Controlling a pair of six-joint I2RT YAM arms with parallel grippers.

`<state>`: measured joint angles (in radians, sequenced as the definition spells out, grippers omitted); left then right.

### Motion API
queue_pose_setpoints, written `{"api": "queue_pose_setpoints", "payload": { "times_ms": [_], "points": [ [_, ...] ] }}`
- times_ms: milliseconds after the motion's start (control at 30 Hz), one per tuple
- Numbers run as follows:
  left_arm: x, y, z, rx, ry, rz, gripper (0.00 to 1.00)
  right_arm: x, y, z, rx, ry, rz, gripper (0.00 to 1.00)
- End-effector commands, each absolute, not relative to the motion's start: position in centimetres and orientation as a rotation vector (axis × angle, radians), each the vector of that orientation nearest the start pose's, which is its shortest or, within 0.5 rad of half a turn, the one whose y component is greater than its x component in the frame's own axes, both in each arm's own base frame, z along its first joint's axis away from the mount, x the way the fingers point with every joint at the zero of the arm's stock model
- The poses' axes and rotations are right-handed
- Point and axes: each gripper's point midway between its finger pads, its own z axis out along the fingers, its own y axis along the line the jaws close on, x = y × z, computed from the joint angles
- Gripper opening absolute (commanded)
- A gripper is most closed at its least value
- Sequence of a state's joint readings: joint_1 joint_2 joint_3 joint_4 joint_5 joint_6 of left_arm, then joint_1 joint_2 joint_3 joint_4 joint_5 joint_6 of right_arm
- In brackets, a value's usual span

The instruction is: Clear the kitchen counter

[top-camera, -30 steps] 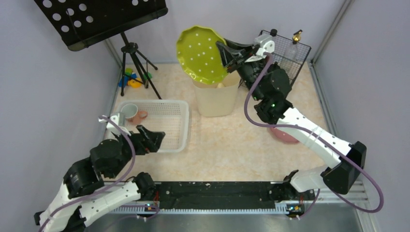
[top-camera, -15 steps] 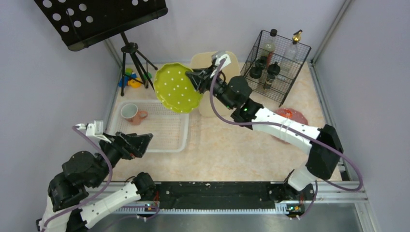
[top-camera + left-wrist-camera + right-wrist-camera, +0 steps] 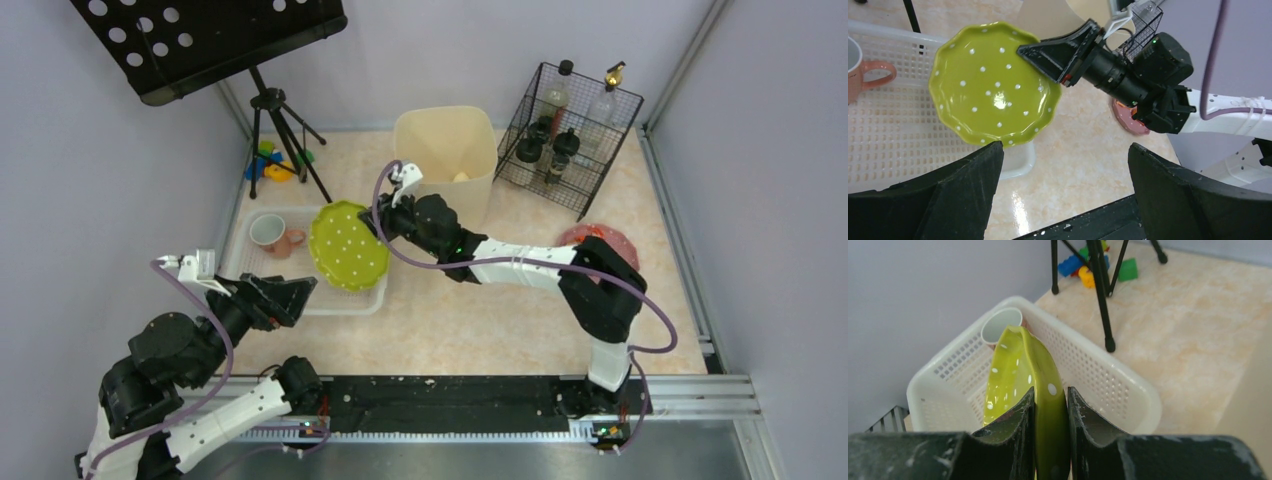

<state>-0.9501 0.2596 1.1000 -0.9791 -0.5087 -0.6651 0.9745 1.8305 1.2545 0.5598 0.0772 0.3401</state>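
My right gripper should keep holding the plate until it is lower inside the basket, because the plate's upper edge (image 3: 343,204) sticks up past the basket's back rim (image 3: 296,208).
The kitchen counter (image 3: 500,320) is a glossy beige-pink marble surface. My right gripper (image 3: 378,228) is shut on the rim of a lime-green plate with white dots (image 3: 347,246) and holds it tilted over the right part of the white perforated basket (image 3: 300,212). The right wrist view shows the plate (image 3: 1018,370) edge-on between my fingers (image 3: 1050,392). In the left wrist view the plate (image 3: 993,90) hangs above the basket (image 3: 878,130). A white and pink mug (image 3: 270,232) lies in the basket's far left corner. My left gripper (image 3: 300,292) is open and empty, near the basket's front edge.
A cream bin (image 3: 445,150) stands at the back centre. A black wire rack with bottles (image 3: 570,130) is at the back right. A pink-red dish (image 3: 600,238) lies partly under the right arm. A tripod stand (image 3: 270,110) and toy bricks (image 3: 270,165) are back left.
My right arm has swung the green plate from above the cream bin leftward and down to the basket. My left arm drew back from the basket, then stayed still.
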Motion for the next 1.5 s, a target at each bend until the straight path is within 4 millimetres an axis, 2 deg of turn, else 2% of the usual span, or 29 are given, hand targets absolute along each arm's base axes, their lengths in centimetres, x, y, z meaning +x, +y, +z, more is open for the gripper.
{"api": "queue_pose_setpoints", "payload": {
  "times_ms": [0,233,367,467,600,767,933,1133,1233,1467],
  "points": [
    [11.8,-5.9,34.8,-0.136,1.720,-0.789,0.99,30.8,49.9,31.7,-0.334,1.372,1.158,0.00],
    [11.7,-5.7,34.5,-0.141,1.724,-0.786,0.99,30.6,53.1,28.1,-0.329,1.442,1.155,0.00],
    [11.6,-5.7,34.3,-0.143,1.730,-0.791,0.99,31.0,54.6,26.7,-0.307,1.472,1.132,0.00],
    [11.6,-5.7,34.1,-0.146,1.731,-0.795,0.99,31.6,55.4,24.9,-0.296,1.511,1.111,0.00],
    [11.4,-5.6,34.1,-0.150,1.731,-0.804,0.99,32.5,55.9,22.3,-0.280,1.580,1.056,0.00],
    [11.4,-5.5,33.7,-0.154,1.742,-0.799,0.99,33.2,55.3,18.8,-0.285,1.672,0.956,0.00],
    [11.5,-5.7,33.6,-0.156,1.741,-0.799,0.99,32.5,54.8,15.6,-0.341,1.741,0.921,0.00],
    [11.8,-6.2,33.4,-0.152,1.749,-0.795,0.99,31.9,53.6,11.8,-0.352,1.833,0.876,0.23],
    [11.9,-6.3,33.3,-0.155,1.752,-0.796,0.99,31.7,53.0,11.0,-0.347,1.850,0.859,0.34],
    [12.0,-6.5,33.2,-0.155,1.761,-0.795,0.99,31.9,52.5,10.4,-0.363,1.875,0.806,0.40]
  ]
}}
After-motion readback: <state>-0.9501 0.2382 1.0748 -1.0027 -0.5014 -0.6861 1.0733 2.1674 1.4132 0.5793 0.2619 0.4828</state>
